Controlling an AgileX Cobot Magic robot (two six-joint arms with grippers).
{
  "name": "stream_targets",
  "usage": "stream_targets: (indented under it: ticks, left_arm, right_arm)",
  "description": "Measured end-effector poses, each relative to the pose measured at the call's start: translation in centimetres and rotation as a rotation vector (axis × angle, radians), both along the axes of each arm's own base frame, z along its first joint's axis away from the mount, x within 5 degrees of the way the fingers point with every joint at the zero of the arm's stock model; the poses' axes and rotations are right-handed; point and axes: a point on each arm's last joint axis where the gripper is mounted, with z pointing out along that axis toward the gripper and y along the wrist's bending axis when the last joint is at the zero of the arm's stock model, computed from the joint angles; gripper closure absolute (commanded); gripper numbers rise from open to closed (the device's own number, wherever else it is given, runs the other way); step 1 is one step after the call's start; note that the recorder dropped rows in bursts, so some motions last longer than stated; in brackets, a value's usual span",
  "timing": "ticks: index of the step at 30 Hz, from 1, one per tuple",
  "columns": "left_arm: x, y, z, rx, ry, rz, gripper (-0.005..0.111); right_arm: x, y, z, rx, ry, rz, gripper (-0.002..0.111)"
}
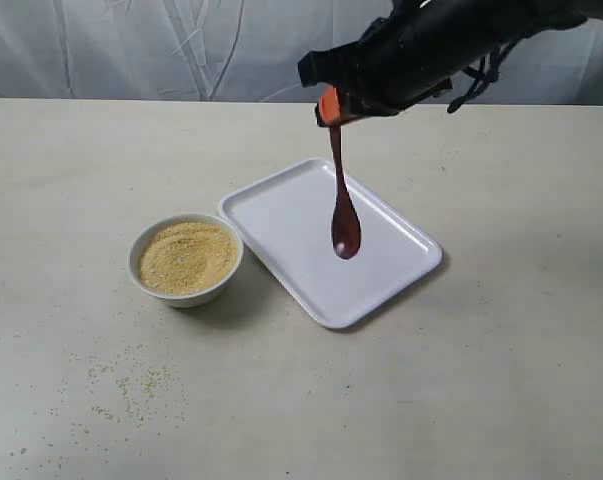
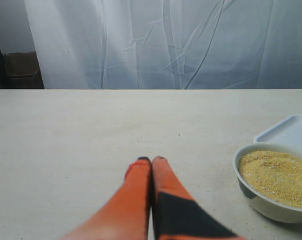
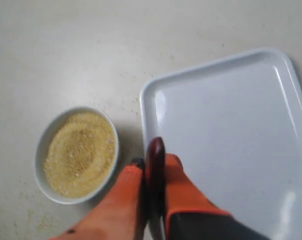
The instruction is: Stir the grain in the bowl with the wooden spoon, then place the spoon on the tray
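My right gripper keeps hold of the spoon from here until the spoon comes down onto the white tray, since the spoon's head (image 1: 346,235) hangs in the air above the tray.
My right gripper (image 1: 330,110) (image 3: 154,165) is shut on the handle of the wooden spoon (image 1: 343,215) (image 3: 155,160), which hangs head down in the air above the white tray (image 1: 281,205) (image 3: 231,130). The white bowl (image 1: 138,275) (image 3: 39,150) stands on the table left of the tray, filled with golden grain (image 1: 186,257) (image 3: 79,152). My left gripper (image 2: 151,161) is shut with nothing in it, well above bare table, with the bowl (image 2: 256,200) and its grain (image 2: 277,176) off to one side. It does not show in the exterior view.
Spilled grains (image 1: 131,385) are scattered on the table in front of the bowl. A white wrinkled curtain (image 1: 131,45) hangs behind the table's far edge.
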Motion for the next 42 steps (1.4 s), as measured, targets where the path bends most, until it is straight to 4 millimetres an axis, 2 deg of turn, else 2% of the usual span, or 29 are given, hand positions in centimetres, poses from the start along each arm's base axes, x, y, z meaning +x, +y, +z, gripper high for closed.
stream_targets:
  ticks: [4,10,18,20,25,30,34,36,41,42]
  left_arm:
    - [0.0,0.0,0.0,0.0,0.0,0.0,0.107]
    - [0.0,0.0,0.0,0.0,0.0,0.0,0.107]
    - [0.0,0.0,0.0,0.0,0.0,0.0,0.107]
    - [0.0,0.0,0.0,0.0,0.0,0.0,0.107]
    - [0.0,0.0,0.0,0.0,-0.002,0.0,0.107]
    - [0.0,0.0,0.1,0.0,-0.006,0.0,0.107]
    - [0.0,0.0,0.1,0.0,-0.006,0.0,0.107]
    - [0.0,0.0,0.1,0.0,-0.007,0.0,0.107]
    - [0.0,0.0,0.1,0.0,-0.009,0.0,0.107]
    - [0.0,0.0,0.1,0.0,-0.009,0.0,0.107]
  right_arm:
    - [2.5,1.1,-1.9,-0.144,0.086,0.061,0.109]
    - [5.7,3.8,-5.5,-0.29,0.178,0.185,0.109]
    - [7.6,8.0,-9.8,-0.424,0.138,0.301,0.109]
    - [7.7,8.4,-10.8,-0.478,0.123,0.313,0.102]
    - [7.8,8.5,-12.2,-0.534,0.138,0.298,0.066]
    - [7.9,8.3,-12.2,-0.539,0.164,0.218,0.053]
    - [7.9,8.2,-10.8,-0.518,0.169,0.133,0.055]
    - [7.7,8.1,-9.1,-0.495,0.154,0.094,0.065]
    - [6.7,7.6,-4.8,-0.43,0.122,0.032,0.109]
    - [6.3,7.4,-4.3,-0.423,0.127,0.028,0.108]
